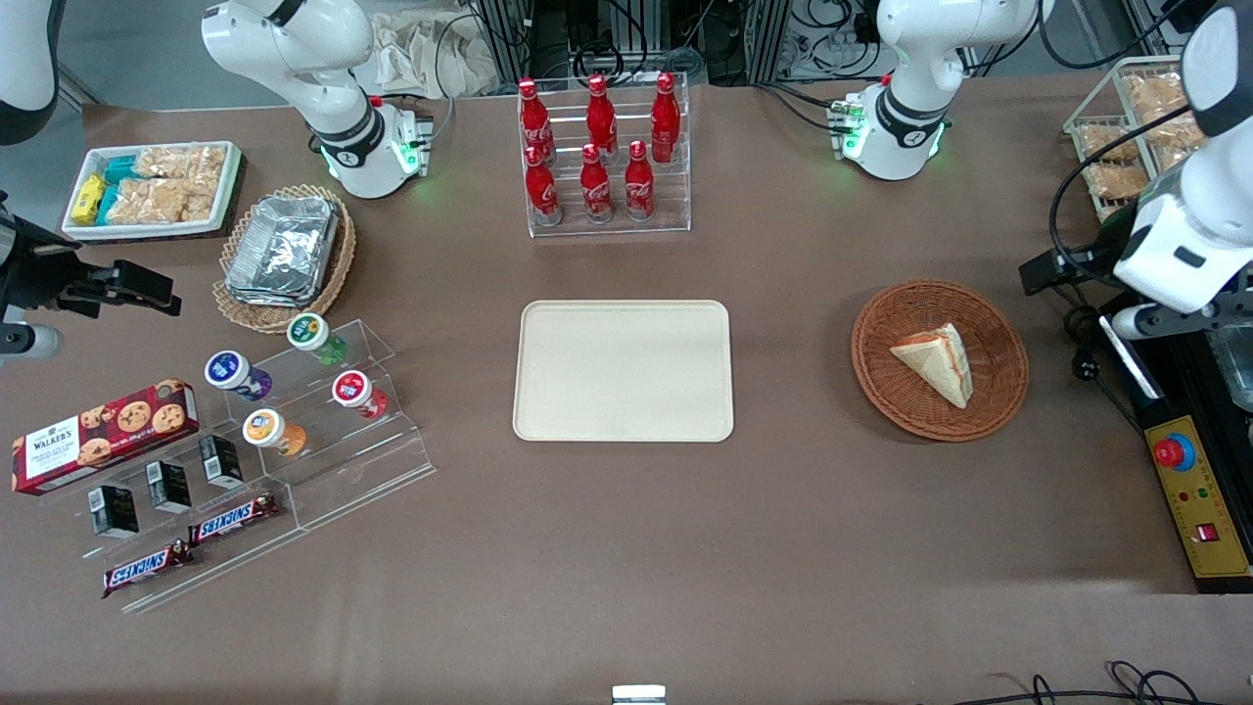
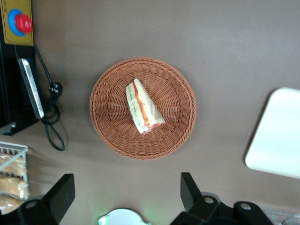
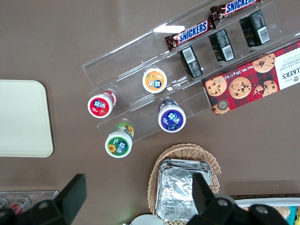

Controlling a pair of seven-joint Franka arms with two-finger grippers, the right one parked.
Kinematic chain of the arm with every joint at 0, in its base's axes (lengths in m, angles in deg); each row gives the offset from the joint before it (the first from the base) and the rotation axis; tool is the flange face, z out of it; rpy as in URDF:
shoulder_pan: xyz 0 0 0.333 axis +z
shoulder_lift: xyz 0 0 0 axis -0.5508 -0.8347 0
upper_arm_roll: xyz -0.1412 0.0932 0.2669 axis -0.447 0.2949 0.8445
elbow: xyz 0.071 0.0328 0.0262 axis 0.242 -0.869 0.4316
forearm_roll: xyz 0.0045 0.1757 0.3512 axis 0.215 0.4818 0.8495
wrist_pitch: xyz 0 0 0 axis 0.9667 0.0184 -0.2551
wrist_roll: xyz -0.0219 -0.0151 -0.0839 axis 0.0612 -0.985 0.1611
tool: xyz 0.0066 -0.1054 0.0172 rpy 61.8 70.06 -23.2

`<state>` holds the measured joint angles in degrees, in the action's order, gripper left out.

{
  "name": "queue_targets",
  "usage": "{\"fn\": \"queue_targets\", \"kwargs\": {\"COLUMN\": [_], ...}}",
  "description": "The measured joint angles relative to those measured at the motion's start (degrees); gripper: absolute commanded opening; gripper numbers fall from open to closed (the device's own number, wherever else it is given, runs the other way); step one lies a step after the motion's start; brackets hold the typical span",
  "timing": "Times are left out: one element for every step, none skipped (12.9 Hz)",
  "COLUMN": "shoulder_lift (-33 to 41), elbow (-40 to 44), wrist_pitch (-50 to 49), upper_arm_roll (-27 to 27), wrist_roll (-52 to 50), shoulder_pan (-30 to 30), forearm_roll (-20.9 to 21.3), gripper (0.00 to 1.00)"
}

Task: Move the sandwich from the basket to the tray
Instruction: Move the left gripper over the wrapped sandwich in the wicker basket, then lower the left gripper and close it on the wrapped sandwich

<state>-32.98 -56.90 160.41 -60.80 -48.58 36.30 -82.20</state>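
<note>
The sandwich (image 1: 935, 362) is a wedge with sloping edges. My gripper will next grip its flat bread sides to place it on the tray.
The sandwich (image 1: 935, 362), a pale wedge with red and green filling, lies in the round reddish-brown wicker basket (image 1: 881, 333) toward the working arm's end of the table. The cream tray (image 1: 624, 370) lies bare at the table's middle, beside the basket. In the left wrist view my gripper (image 2: 126, 180) is open and empty, high above the table, its fingers (image 2: 63, 187) spread wide. Below it lie the basket (image 2: 108, 117) with the sandwich (image 2: 143, 108) and a corner of the tray (image 2: 276, 136). In the front view the working arm's hand (image 1: 1180, 257) hangs beside the basket, at the table's end.
A yellow emergency-stop box (image 1: 1194, 490) and a black cable (image 1: 1087, 343) lie beside the basket at the table's end. A rack of cola bottles (image 1: 602, 157) stands farther from the camera than the tray. Snack stands (image 1: 313, 411) and a foil-tray basket (image 1: 284, 250) are toward the parked arm's end.
</note>
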Motion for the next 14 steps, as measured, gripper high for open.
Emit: {"fn": "queue_targets", "kwargs": {"shoulder_lift": [1.06, 2.75, 4.72, 6.56, 7.86, 8.4, 8.43, 8.24, 7.77, 6.96, 5.87, 4.69, 3.49, 2.61], "elbow": [-4.26, -9.93, -16.21, -22.19, -26.93, -30.12, -32.4, -34.47, -36.42, -37.98, -39.28, -40.5, -42.04, -43.28], "wrist_pitch": [4.5, 10.14, 15.94, 20.86, 24.27, 26.52, 28.72, 31.49, 34.37, 36.77, 39.1, 41.56, 44.48, 46.85], "upper_arm_roll": [0.0, 0.0, 0.04, 0.12, 0.24, 0.4, 0.58, 0.7, 0.74, 0.74, 0.74, 0.75, 0.84, 1.05], "wrist_roll": [-2.37, -5.52, -8.96, -11.38, -12.85, -14.34, -16.52, -19.7, -23.13, -25.84, -27.57, -28.7, -29.59, -29.92], "shoulder_pan": [-0.01, -0.01, -0.01, -0.01, 0.02, 0.09, 0.18, 0.25, 0.26, 0.26, 0.26, 0.26, 0.29, 0.34], "forearm_roll": [0.0, -0.01, -0.03, -0.08, -0.28, -0.51, -0.58, -0.61, -0.61, -0.61, -0.61, -0.61, -0.62, -0.62], "gripper": [1.0, 1.0, 1.0, 1.0, 1.0, 1.0, 1.0, 1.0, 1.0, 1.0, 1.0, 1.0, 1.0, 1.0]}}
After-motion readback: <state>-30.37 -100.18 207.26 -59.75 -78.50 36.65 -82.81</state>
